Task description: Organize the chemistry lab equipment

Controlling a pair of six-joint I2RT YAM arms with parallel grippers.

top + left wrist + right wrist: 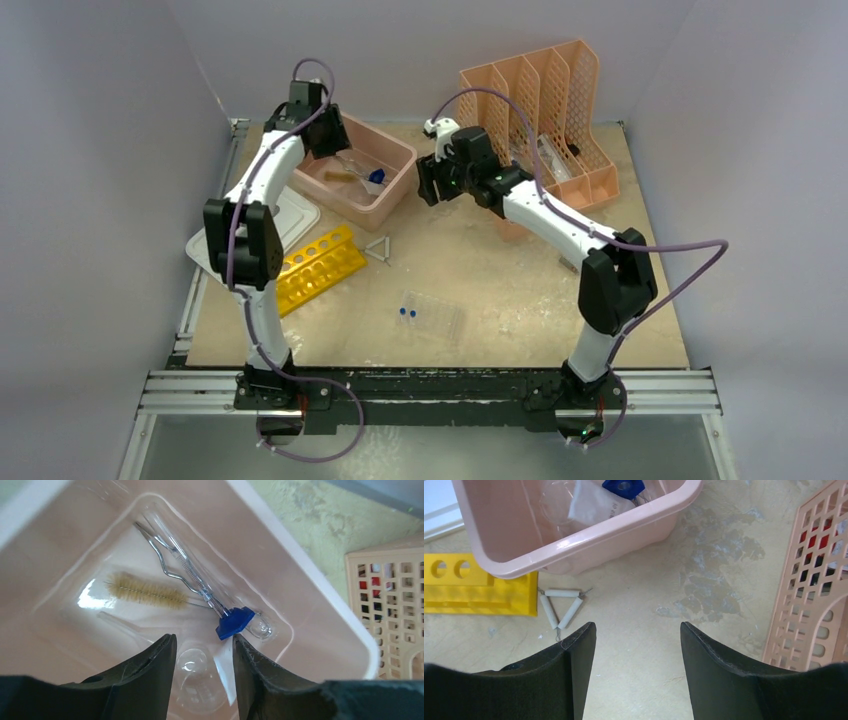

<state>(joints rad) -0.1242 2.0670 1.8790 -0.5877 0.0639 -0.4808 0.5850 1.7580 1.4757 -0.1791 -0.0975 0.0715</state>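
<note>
My right gripper will next grab the wire triangle by its side farthest from the yellow rack, so another side stays free to hand to my left gripper.
My left gripper (325,138) (204,637) is open and hangs inside the pink tub (320,605), its fingers either side of a clear round flask (192,665) without touching it. The tub also holds a wire clamp (172,562), a bristle brush (145,591) and a blue piece (235,622). My right gripper (428,182) (638,626) is open and empty over bare table right of the tub (589,535). The yellow rack (320,264) (479,587) lies on its side, with the wire triangle (379,249) (560,602) beside it. The clear tray (438,318) holds blue-capped vials (405,312). The scissor-like tongs show clearly in the pink tub, beside the brush.
The grey lid (292,215) lies left of the tub, partly under the left arm. The peach file holder (545,110) (819,580) stands at the back right, close to the right arm. The table is enclosed by white walls.
</note>
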